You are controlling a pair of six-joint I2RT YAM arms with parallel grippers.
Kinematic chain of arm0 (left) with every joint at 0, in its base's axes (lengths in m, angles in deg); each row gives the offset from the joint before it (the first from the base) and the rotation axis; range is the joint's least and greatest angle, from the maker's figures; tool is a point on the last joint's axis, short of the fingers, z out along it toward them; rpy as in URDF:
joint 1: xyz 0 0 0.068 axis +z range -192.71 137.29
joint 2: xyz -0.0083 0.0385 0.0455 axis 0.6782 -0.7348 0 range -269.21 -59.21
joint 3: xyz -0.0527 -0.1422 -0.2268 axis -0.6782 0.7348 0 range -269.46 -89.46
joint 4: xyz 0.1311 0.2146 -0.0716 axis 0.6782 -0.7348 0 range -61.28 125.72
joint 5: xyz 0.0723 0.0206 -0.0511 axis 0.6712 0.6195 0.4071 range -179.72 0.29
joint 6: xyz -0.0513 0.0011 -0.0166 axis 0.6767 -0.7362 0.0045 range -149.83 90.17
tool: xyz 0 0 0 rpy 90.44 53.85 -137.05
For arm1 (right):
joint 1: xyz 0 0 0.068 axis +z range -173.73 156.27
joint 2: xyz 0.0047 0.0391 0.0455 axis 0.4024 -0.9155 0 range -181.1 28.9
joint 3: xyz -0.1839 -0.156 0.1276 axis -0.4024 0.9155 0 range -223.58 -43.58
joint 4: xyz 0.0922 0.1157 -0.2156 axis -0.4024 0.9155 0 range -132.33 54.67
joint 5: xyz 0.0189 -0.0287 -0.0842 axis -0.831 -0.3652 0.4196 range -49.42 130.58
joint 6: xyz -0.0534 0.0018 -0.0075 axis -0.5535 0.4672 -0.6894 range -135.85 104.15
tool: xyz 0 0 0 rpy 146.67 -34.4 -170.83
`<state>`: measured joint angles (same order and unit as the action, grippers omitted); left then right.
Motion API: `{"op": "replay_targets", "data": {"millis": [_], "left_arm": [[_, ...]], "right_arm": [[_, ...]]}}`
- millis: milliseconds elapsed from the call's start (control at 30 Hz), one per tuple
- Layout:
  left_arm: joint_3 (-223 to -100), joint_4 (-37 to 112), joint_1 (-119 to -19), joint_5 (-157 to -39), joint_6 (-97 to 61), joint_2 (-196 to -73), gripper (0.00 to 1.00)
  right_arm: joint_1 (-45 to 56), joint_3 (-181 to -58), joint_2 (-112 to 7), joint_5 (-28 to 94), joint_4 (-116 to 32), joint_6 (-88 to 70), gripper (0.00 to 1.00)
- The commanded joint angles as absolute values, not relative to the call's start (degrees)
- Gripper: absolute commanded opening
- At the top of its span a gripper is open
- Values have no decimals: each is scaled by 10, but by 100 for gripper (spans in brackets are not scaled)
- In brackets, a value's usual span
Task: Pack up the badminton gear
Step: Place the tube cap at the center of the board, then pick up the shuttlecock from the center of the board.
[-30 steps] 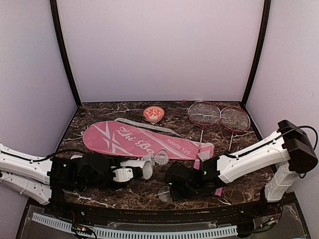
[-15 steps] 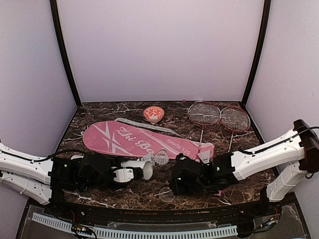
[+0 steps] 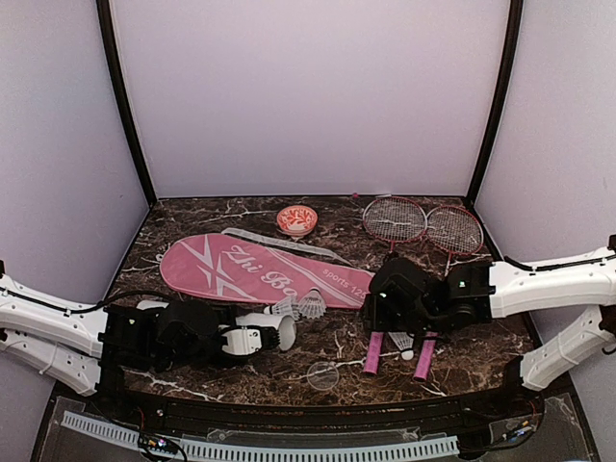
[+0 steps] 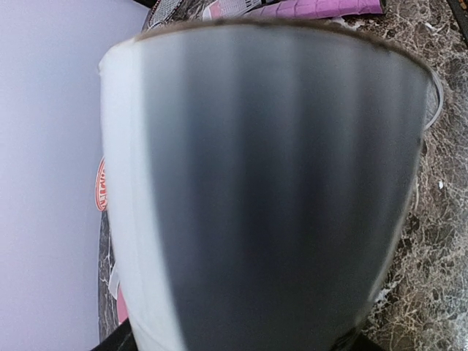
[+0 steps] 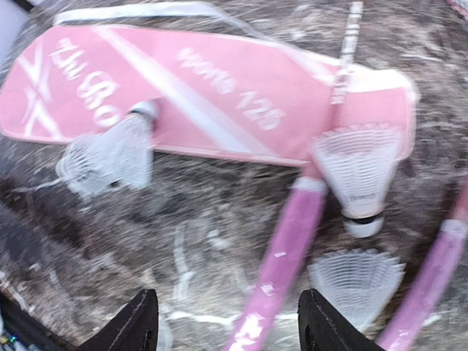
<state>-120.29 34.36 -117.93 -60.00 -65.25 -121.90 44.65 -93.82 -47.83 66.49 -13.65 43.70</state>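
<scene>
The shuttlecock on the cover's edge should next be gripped with my right gripper by its skirt rim (image 5: 358,142), so the cork stays free to go into the tube first.
My left gripper (image 3: 243,339) lies low at the front left, shut on the long white tube (image 3: 265,333). The tube (image 4: 263,190) fills the left wrist view and hides the fingers. Two shuttlecocks (image 3: 310,305) lie just past its open end, by the pink Zhi Bo cover (image 3: 250,269). My right gripper (image 3: 378,306) hangs open and empty over the cover's right end. Below it in the right wrist view are a pink racket handle (image 5: 285,256), a shuttlecock (image 5: 358,172) on the cover's edge and another (image 5: 356,281) on the table. Both red racket heads (image 3: 395,219) lie at the back right.
A clear round lid (image 3: 322,375) lies on the marble near the front edge, between the arms. The small red-and-white bowl (image 3: 296,220) stands at the back centre. A second pink handle (image 3: 424,356) lies parallel to the first at the front right.
The right gripper opened and let go of the clear lid, which stays on the table. That arm then swung right and back to the cover's end. The left arm held still.
</scene>
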Motion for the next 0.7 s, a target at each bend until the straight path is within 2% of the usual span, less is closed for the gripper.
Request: {"op": "replay_targets", "data": {"millis": [0, 267, 467, 667], "left_arm": [[-1213, 357, -1179, -585, -665, -1219, 66], [-1214, 357, -1179, -583, -665, -1218, 66], [-1218, 351, -1179, -592, -661, -1221, 66], [-1220, 345, -1178, -592, -661, -1216, 66]], "right_arm": [[395, -932, -457, 696, -48, 432, 66], [310, -933, -458, 663, -72, 361, 70], [241, -996, -499, 667, -51, 336, 71], [225, -1054, -565, 708, -21, 350, 71]]}}
